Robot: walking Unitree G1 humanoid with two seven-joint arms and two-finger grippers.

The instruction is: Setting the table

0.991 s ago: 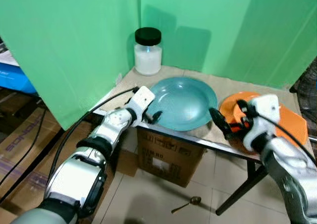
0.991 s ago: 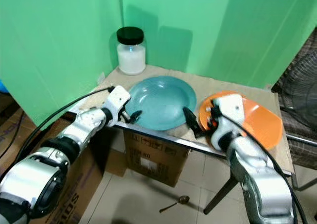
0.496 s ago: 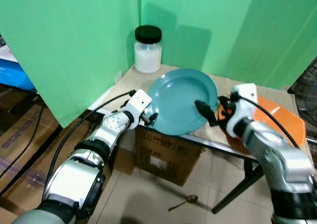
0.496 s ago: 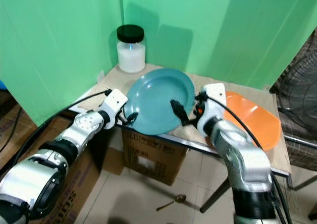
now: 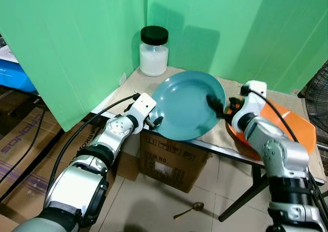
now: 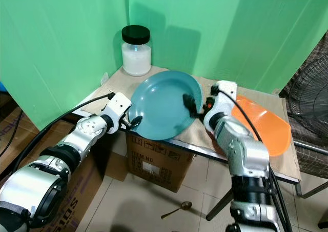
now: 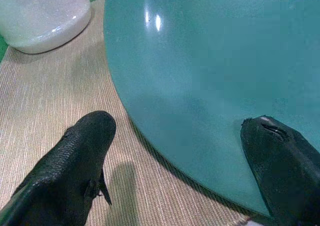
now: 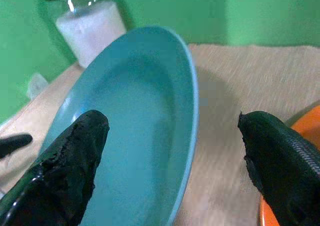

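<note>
My right gripper is to grab the teal plate point(image 5: 184, 106) by its rim point(image 5: 221, 98) next, to set the table.
A teal plate point(image 5: 184, 106) stands tilted on the woven mat of the table point(image 5: 130, 85), its right side raised and its low edge near the table's front. My left gripper point(image 5: 155, 121) is open at the plate's lower left rim; in the left wrist view one finger point(image 7: 82, 161) rests over the mat and the other over the plate point(image 7: 210, 76). My right gripper point(image 5: 217, 107) is open at the plate's right rim, with the rim point(image 8: 187, 136) between its spread fingers. An orange plate point(image 5: 294, 129) lies flat to the right.
A jar of white powder with a black lid point(image 5: 154, 51) stands at the table's back left. Green screens close off the back and left. A cardboard box point(image 5: 171, 162) sits under the table, a spoon point(image 5: 189, 209) lies on the floor, and a fan point(image 6: 307, 96) stands at far right.
The teal plate went from lying flat to tilted up on its right side. My right gripper moved from the orange plate in to the teal plate's right rim.
</note>
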